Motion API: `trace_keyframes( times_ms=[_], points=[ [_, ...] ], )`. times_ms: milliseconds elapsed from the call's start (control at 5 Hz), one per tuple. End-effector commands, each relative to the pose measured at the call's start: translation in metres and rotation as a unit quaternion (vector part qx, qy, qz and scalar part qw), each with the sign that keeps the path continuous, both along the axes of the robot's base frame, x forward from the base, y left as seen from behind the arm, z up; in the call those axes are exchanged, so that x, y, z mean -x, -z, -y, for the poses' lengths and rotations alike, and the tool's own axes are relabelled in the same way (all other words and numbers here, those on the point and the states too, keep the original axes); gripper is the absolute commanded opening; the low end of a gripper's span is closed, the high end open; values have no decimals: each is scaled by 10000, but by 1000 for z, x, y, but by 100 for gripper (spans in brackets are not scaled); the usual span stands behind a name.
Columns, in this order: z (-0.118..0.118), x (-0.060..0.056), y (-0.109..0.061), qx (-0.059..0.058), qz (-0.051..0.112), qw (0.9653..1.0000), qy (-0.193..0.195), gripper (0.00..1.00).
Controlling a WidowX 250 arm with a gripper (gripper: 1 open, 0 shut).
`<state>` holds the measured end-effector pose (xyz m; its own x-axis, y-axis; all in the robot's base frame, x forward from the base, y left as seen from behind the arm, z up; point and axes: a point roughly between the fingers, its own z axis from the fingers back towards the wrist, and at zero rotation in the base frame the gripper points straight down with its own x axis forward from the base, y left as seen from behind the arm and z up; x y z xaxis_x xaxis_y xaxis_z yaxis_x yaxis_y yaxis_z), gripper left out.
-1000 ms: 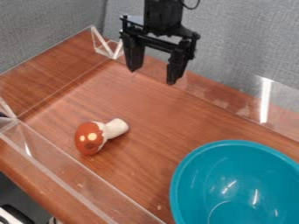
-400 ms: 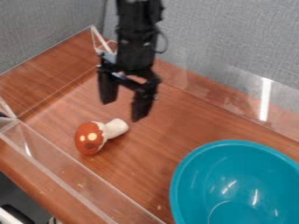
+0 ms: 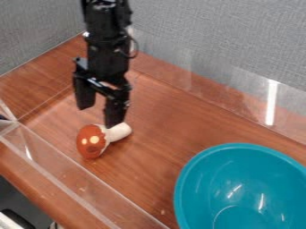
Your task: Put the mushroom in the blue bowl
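My fingers stop above and behind the orange-red cap of the mushroom (image 3: 98, 139), so closing now would miss it. My gripper lowers toward the cap first.
The mushroom (image 3: 98, 139) lies on its side on the wooden table, orange-red cap toward the front left and cream stem pointing right. My gripper (image 3: 99, 100) hangs just above and behind it, open, with its two black fingers spread wide and nothing between them. The right finger's tip stands close over the stem. The blue bowl (image 3: 209, 175) sits empty at the front right corner, partly cut off by the frame.
Clear acrylic walls (image 3: 54, 167) run along the front-left and back edges of the wooden table (image 3: 180, 116). A grey fabric panel stands behind.
My gripper has moved from the back middle of the table leftward and down toward the mushroom, staying open. The mushroom and bowl have not moved.
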<state>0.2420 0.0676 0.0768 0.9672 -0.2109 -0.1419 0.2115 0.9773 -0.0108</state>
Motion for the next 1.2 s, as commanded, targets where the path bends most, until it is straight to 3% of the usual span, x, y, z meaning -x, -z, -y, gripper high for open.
trace_keyframes(
  times_ms=[0,600,800,1000],
  points=[
    [-2,-3,2,-5,168,9998,89,100],
    [8,-1,30,104,51,9995,289,100],
    [8,-1,35,102,14,9994,322,0],
    [8,-1,37,106,12,9993,348,0]
  ],
)
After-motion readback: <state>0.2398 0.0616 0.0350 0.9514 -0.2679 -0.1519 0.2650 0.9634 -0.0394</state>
